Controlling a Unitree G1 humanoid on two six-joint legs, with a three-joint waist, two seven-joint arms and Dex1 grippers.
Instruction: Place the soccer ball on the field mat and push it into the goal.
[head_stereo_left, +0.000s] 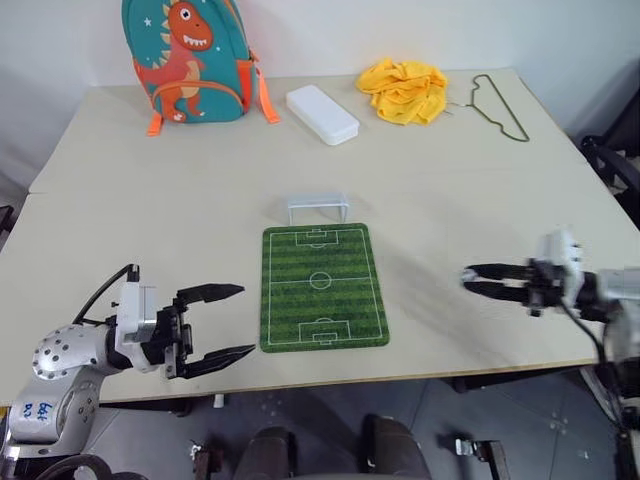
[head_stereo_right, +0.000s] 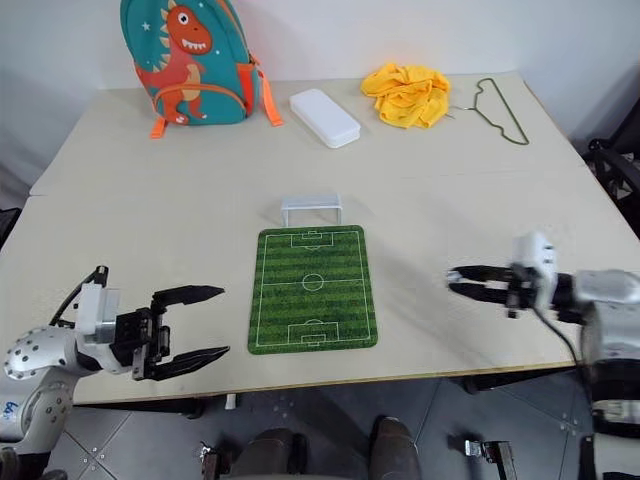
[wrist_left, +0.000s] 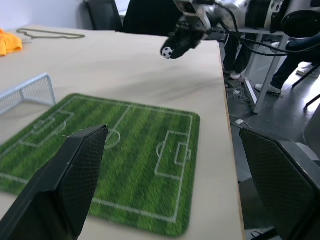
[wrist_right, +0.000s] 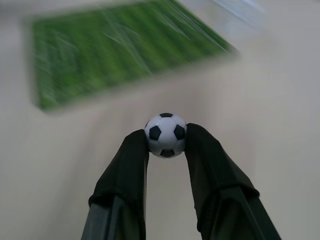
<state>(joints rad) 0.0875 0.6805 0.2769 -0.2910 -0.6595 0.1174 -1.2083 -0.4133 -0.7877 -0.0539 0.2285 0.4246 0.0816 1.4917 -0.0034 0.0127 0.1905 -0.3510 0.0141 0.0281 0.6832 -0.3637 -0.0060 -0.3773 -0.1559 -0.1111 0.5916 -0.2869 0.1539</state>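
Note:
The soccer ball hangs short of the green striped mat, so my right gripper now moves it toward the mat before releasing it.
The soccer ball, white with black patches, is pinched between the tips of my right gripper, which is shut on it and hangs just above the table to the right of the field mat. The ball also shows at that gripper's tip in the left wrist view. The green striped mat lies flat in the middle of the table. The white goal stands just past its far short edge. My left gripper is open and empty, near the table's front edge, left of the mat.
At the back of the table stand a teal dinosaur backpack, a white oblong case, a yellow cloth and a wire hanger. Dark chairs stand beyond the table's right side.

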